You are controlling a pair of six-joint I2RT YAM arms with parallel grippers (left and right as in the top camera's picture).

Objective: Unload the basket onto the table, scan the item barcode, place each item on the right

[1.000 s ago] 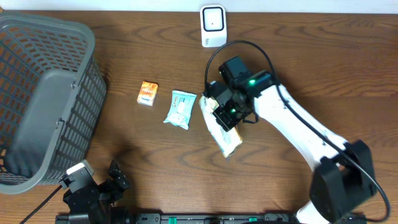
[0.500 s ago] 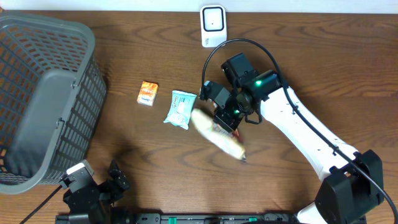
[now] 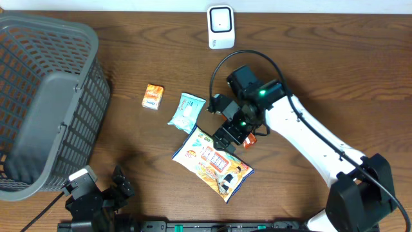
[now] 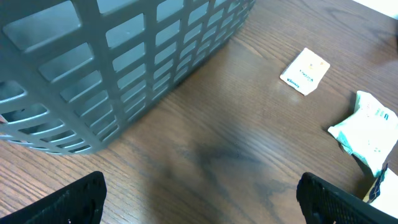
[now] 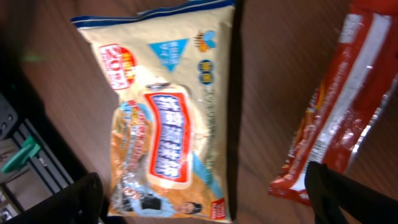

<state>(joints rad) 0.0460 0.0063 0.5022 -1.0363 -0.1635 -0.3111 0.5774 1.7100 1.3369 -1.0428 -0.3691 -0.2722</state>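
Observation:
I should next grab the large snack bag (image 3: 212, 164) (image 5: 166, 121) across its long sides with my right gripper, its printed side facing the palm. This leaves the bag's bottom free, so I can scan the bag.
A large snack bag (image 3: 212, 164) lies flat on the table, printed side up, just below my right gripper (image 3: 230, 126). In the right wrist view the snack bag (image 5: 166, 121) lies between and beyond the open fingers of the right gripper (image 5: 208, 202), which hold nothing. A red packet (image 5: 336, 118) lies by the right finger and shows beside the gripper from overhead as the red packet (image 3: 250, 140). The white scanner (image 3: 220, 26) stands at the table's far edge. My left gripper (image 4: 199, 202) is open over bare wood at the front left, seen from overhead as the left gripper (image 3: 114, 188).
A grey basket (image 3: 45, 96) fills the left side, its wall (image 4: 124, 56) close in the left wrist view. A small orange packet (image 3: 153, 96) and a teal packet (image 3: 187, 113) lie mid-table, left of the right arm.
The right gripper has opened and let go of the snack bag. The bag dropped from the jaws and now lies flat on the table. The left arm has not moved.

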